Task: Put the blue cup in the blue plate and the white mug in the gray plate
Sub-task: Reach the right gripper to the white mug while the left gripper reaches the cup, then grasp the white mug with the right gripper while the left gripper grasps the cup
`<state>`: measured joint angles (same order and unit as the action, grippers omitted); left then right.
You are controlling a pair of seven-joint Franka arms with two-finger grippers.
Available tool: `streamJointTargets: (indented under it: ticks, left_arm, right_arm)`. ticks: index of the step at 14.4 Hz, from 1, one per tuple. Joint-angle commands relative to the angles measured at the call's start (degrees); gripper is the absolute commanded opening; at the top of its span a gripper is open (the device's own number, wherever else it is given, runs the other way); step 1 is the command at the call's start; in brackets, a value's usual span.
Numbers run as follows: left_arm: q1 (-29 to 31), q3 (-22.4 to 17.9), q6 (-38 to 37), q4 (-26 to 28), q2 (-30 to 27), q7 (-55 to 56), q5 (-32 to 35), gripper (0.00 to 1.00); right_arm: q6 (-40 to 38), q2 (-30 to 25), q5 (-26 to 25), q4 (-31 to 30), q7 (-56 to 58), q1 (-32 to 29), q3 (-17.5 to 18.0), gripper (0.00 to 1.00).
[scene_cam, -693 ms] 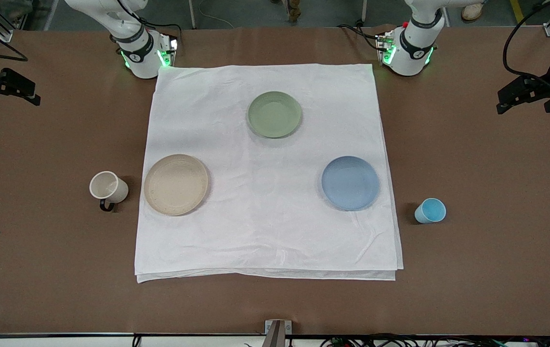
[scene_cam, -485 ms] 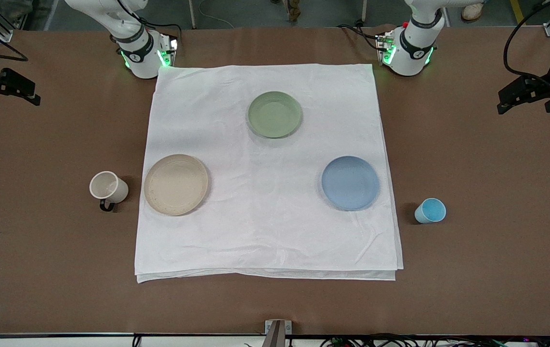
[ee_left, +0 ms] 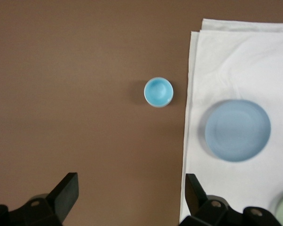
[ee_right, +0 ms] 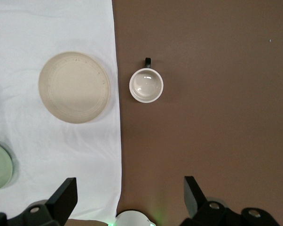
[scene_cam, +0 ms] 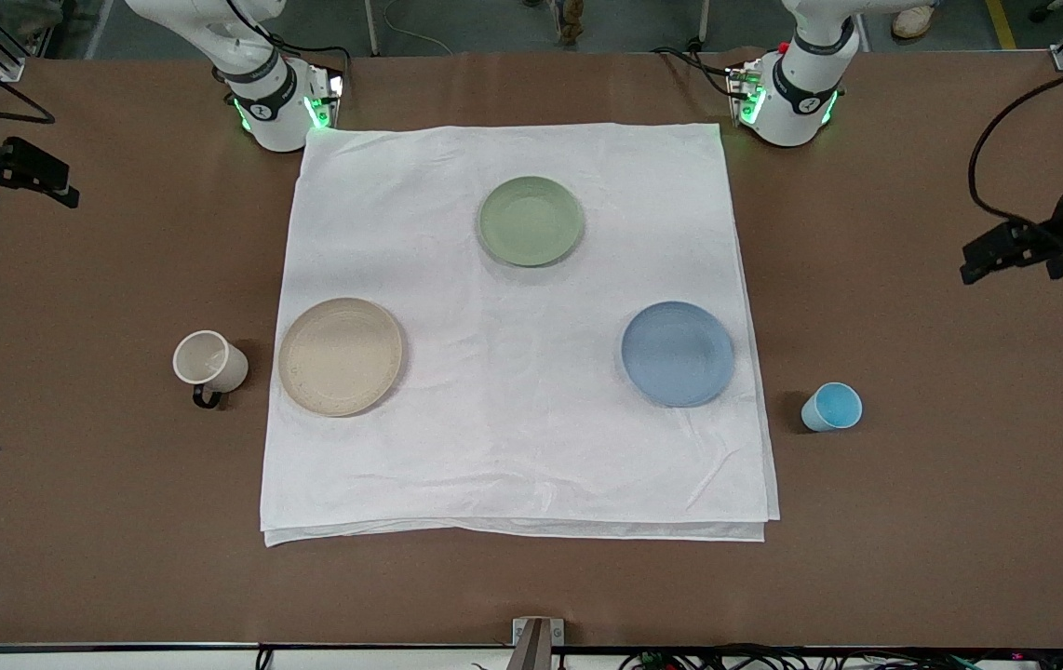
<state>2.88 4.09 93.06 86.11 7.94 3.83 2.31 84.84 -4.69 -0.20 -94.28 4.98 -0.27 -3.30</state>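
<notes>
The robot's right gripper will next grab the mug by its black handle (scene_cam: 205,398) to put the white mug in the beige plate (scene_cam: 340,355).
The blue cup (scene_cam: 832,407) stands upright on the bare brown table beside the cloth's edge at the left arm's end, close to the blue plate (scene_cam: 678,353). Both show in the left wrist view: cup (ee_left: 158,92), plate (ee_left: 237,130). The white mug (scene_cam: 208,362) stands on bare table beside the beige plate (scene_cam: 340,355); both show in the right wrist view, mug (ee_right: 146,85) and plate (ee_right: 74,87). My left gripper (scene_cam: 980,261) (ee_left: 132,188) is open and empty, high over bare table. My right gripper (scene_cam: 61,182) (ee_right: 130,188) is open and empty over the table's right-arm end.
A white cloth (scene_cam: 513,447) covers the table's middle and carries all three plates. A green plate (scene_cam: 531,221) lies on it, nearer the arm bases. The two arm bases stand at the cloth's corners farthest from the front camera.
My left gripper has moved over the bare table toward the blue cup's side. The right gripper has barely shifted. Cups and plates have not moved.
</notes>
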Motion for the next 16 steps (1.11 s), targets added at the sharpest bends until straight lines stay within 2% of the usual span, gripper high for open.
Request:
streamJointTargets:
  ticks: [1,4,6,8,12,14,16]
  left_arm:
    - [0.98,-0.13,6.84,0.54,6.2,-0.49,-0.29,1.0]
    - [0.98,-0.13,16.85,6.94,10.25,-0.4,-0.29,1.0]
    - [0.98,-0.13,28.95,14.66,11.05,-0.05,-0.29,0.99]
    - [0.81,-0.22,37.51,20.04,12.27,0.48,-0.2,0.91]
    - [0.98,-0.13,39.39,20.85,16.84,0.92,-0.2,0.74]
    - [0.9,-0.13,39.48,20.85,18.6,1.01,-0.2,0.64]
    - [0.98,-0.13,40.09,20.85,19.92,1.01,-0.2,0.53]
  right_arm:
    - [8.63,7.64,-0.68,2.0,-0.58,-0.44,-0.21,1.0]
    - [17.79,16.7,-1.12,2.09,-0.5,-0.43,-0.13,1.0]
    - [21.66,22.67,-0.34,1.3,-1.11,-0.44,-0.13,1.0]
    - [29.46,25.68,0.72,-2.29,-1.37,-0.35,-0.13,1.0]
    - [43.01,29.64,6.95,-11.78,-1.38,-1.93,-0.13,1.0]
    - [45.93,31.13,6.97,-13.82,-1.37,-1.84,-0.13,0.97]
    - [46.29,32.45,6.97,-14.09,-0.94,-1.93,-0.13,0.9]
